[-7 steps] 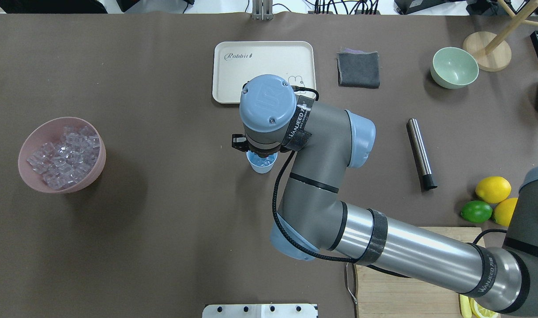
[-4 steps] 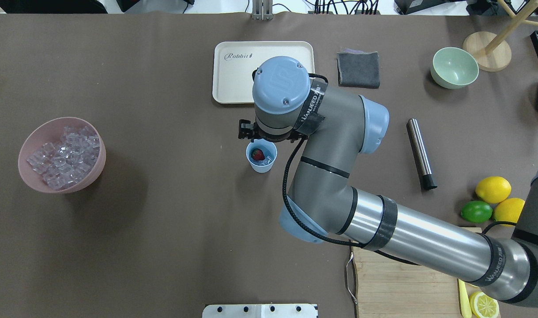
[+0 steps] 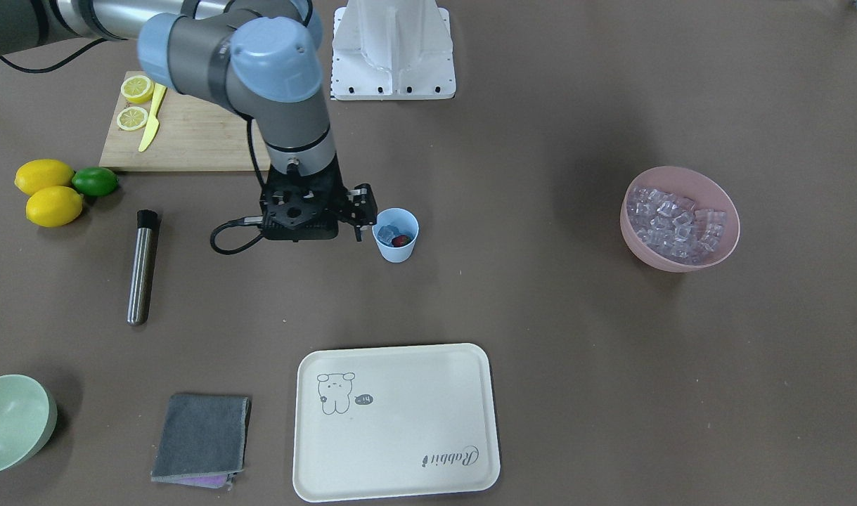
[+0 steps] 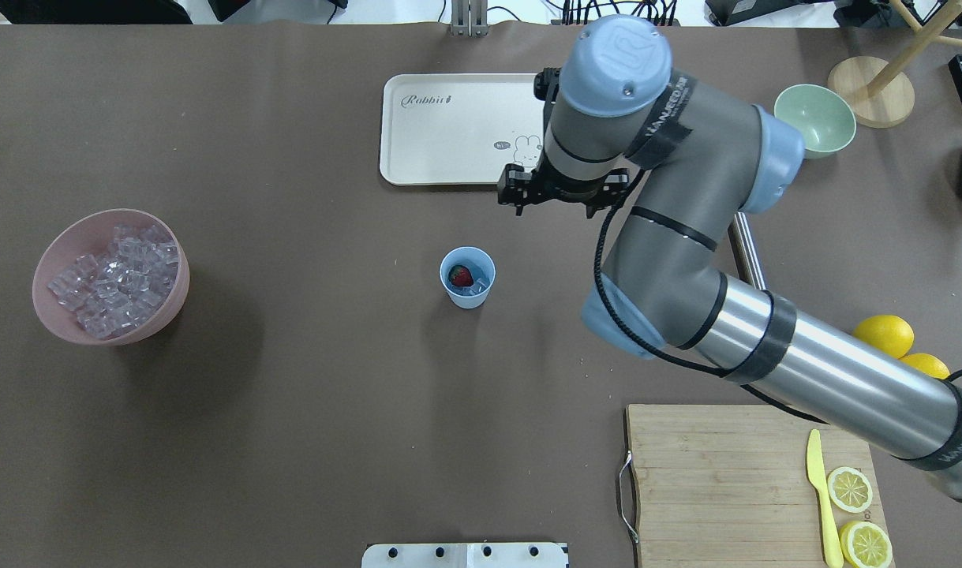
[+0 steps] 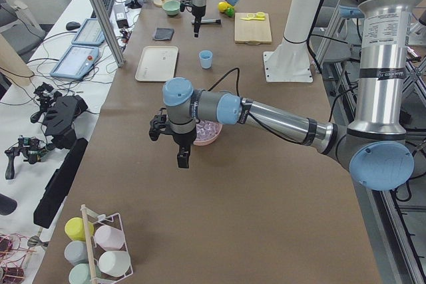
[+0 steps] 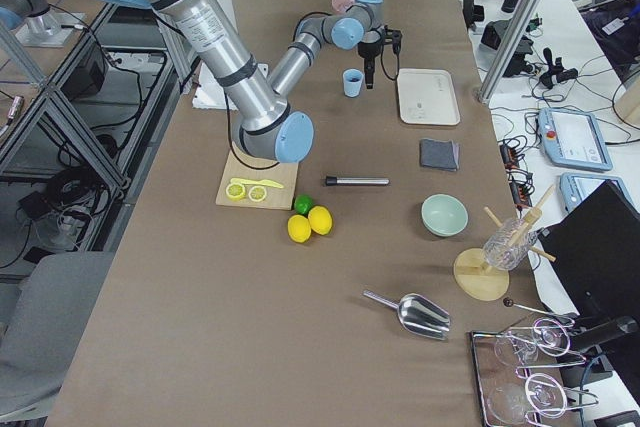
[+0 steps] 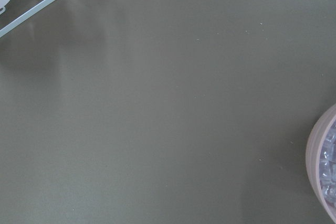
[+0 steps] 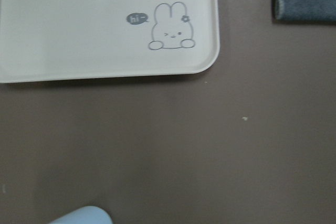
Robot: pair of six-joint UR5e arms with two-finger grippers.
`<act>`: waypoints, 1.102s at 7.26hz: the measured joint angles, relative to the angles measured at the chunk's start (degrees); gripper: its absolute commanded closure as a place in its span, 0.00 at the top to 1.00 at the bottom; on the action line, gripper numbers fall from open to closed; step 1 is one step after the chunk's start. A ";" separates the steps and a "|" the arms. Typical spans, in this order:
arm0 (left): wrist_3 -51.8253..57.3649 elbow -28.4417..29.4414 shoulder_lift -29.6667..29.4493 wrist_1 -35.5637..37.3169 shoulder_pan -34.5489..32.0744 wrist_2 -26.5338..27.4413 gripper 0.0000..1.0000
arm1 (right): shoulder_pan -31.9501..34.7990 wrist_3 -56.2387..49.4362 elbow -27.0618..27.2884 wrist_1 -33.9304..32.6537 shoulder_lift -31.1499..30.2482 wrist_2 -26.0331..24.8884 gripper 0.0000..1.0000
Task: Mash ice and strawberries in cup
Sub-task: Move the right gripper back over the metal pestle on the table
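The steel muddler lies as a long bar [image 3: 139, 291] from its black cap to its rounded tip. My right gripper should grab the muddler around its mid-shaft [image 3: 143, 267] next.
The light blue cup [image 4: 485, 269] [image 3: 397, 253] stands upright mid-table. One red strawberry [image 4: 460, 276] [image 3: 400, 241] lies inside it on a few clear ice cubes [image 4: 476, 289] [image 3: 386, 231]. More ice [image 4: 114, 272] fills the pink bowl [image 4: 171, 312] at the left. My right gripper [image 4: 563, 201] [image 3: 317, 232] hangs above the table, beside the cup toward the tray, open and empty. My left gripper [image 5: 184, 161] shows in the exterior left view, next to the pink bowl [image 5: 203, 141], and at the edge of the front view; I cannot tell whether it is open or shut.
A cream tray [image 4: 441, 130] [image 8: 94, 30] lies beyond the cup, a grey cloth [image 3: 200, 436] beside it. A steel muddler [image 3: 141, 267] lies right of the arm. A pale green bowl [image 4: 816, 118], lemons and a lime [image 3: 94, 181], and a cutting board [image 4: 717, 481] fill the right side.
My right gripper was low over the cup; it has lifted off and swung right and toward the tray. The strawberry now lies uncovered in the cup.
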 measured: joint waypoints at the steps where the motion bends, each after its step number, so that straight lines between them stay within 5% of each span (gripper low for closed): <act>1: 0.00 0.09 0.01 0.02 0.00 0.00 0.98 | 2.47 -3.05 1.38 -0.01 -3.05 1.93 1.00; 6: 0.02 0.28 0.94 0.11 0.00 0.01 0.98 | 12.10 -19.35 0.82 1.10 -16.30 6.69 1.00; 8: 0.08 0.20 1.03 0.07 0.00 0.06 0.99 | 12.54 -20.07 -6.31 11.05 -17.80 6.88 1.00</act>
